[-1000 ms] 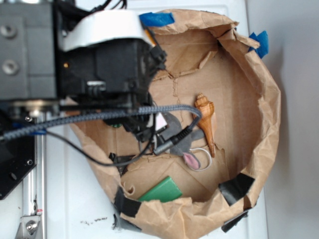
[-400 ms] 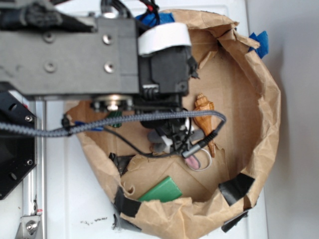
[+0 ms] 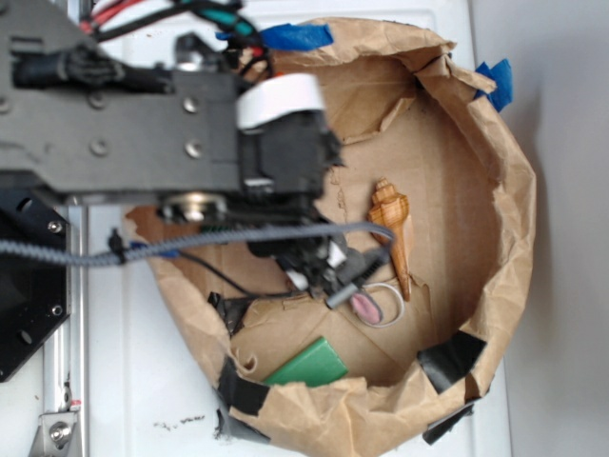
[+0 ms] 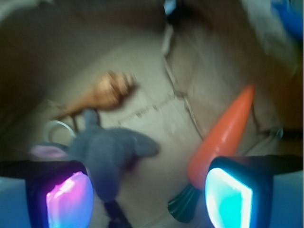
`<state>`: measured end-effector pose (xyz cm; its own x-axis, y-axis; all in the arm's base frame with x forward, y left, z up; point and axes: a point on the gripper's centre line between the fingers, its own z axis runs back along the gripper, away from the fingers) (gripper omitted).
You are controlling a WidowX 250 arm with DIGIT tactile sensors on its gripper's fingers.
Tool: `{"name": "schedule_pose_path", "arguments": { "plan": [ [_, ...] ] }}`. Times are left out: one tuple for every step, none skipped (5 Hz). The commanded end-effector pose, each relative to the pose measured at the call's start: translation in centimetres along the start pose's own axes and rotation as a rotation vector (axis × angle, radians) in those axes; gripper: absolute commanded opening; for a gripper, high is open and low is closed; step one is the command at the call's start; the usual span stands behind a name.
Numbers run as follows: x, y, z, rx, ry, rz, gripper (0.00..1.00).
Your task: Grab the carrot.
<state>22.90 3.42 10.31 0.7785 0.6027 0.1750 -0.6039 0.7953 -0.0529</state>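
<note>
I need to lift the carrot out of the paper bag, so next I need to grab it with my gripper by its thick orange body point(image 4: 211, 151).
In the wrist view the carrot point(image 4: 227, 135) lies on the brown paper floor, orange tip pointing away and dark green stem end point(image 4: 183, 204) near me. My gripper point(image 4: 149, 199) hangs open above the floor. The carrot's thick end sits just inside the cyan-lit right finger point(image 4: 228, 199), and the pink-lit left finger point(image 4: 71, 199) is beside a grey plush toy point(image 4: 109, 152). Nothing is held. In the exterior view my arm covers the carrot, with my gripper point(image 3: 322, 271) low over the middle of the bag.
A torn brown paper bag point(image 3: 504, 190) rings the work area with raised walls. Inside lie a tan spiral seashell point(image 3: 392, 228), a white ring point(image 3: 392, 305), the plush's pink ear point(image 3: 364, 307) and a flat green block point(image 3: 309, 364). Cables point(image 3: 238, 233) trail across the arm.
The arm moved down over the bag, and only a little to the side. The gripper now sits lower over the bag floor near the plush toy.
</note>
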Motion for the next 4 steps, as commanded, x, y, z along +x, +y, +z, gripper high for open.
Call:
{"name": "schedule_pose_path", "arguments": {
  "plan": [
    [0.5,1.2,-1.2,-0.016,0.009,0.024,1.00],
    [1.1,2.4,-0.9,-0.011,0.003,0.017,1.00],
    [1.5,4.4,-0.5,-0.001,-0.001,0.045,1.00],
    [1.3,5.8,0.0,0.000,0.003,0.061,1.00]
  ]
}}
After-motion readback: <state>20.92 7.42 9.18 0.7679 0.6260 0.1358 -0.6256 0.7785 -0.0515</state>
